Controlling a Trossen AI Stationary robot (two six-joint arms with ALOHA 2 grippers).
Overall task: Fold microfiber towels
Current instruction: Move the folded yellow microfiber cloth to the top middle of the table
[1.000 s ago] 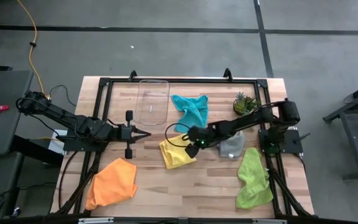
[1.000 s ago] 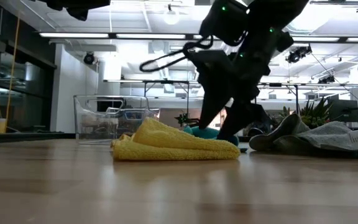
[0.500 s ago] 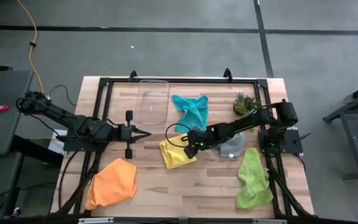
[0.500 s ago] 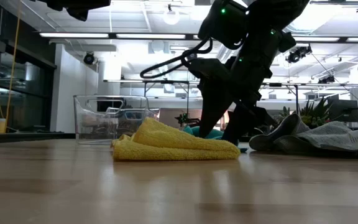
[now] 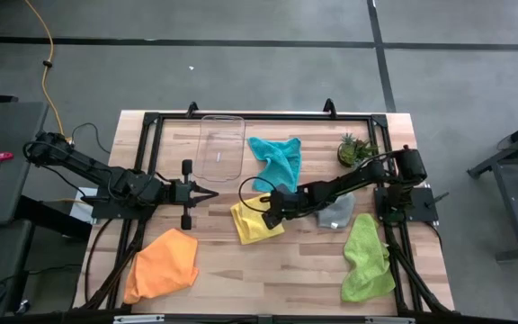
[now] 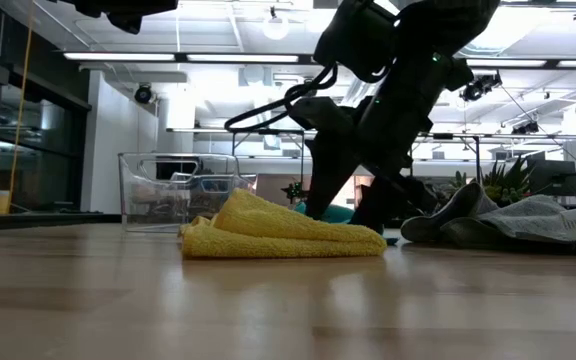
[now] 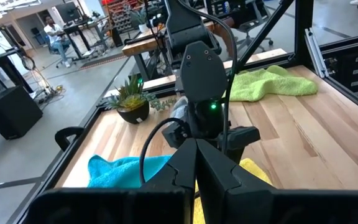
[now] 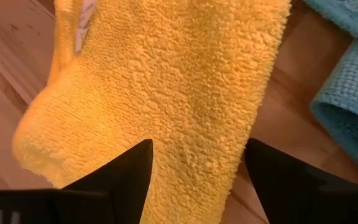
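The robot's right gripper will next lift the folded yellow towel to move it to the top middle of the table, holding it by the piece of cloth along its edge (image 8: 199,167).
A crumpled yellow towel (image 5: 254,225) (image 6: 278,235) (image 8: 166,81) lies flat on the wooden table near its middle. My right gripper (image 5: 268,210) (image 6: 346,210) (image 8: 197,180) is open low over the towel's far right part, one finger on either side of a strip of the cloth. A teal towel (image 5: 277,157) (image 8: 347,93) lies just beyond it. My left gripper (image 5: 212,192) (image 7: 196,149) waits shut above the table's left half and holds nothing. The grey towel (image 5: 335,214), lime green towel (image 5: 367,256) and orange towel (image 5: 162,264) lie loose on the table. My right gripper comes at the yellow towel slanting down from the table's right side, its open fingers (image 8: 126,174) astride the cloth near the far right edge (image 8: 229,143). I cannot tell whether the fingertips touch the towel. The towel lies slack on the table.
A clear plastic tray (image 5: 221,147) (image 6: 173,190) stands at the far side, left of the teal towel. A small potted plant (image 5: 353,148) (image 7: 132,102) sits at the far right. A black frame (image 5: 151,117) runs around the table's edges.
My right gripper has come down toward the yellow towel, gone a little toward the table's left edge and rolled at the wrist. It has stayed open. The towel has not moved.
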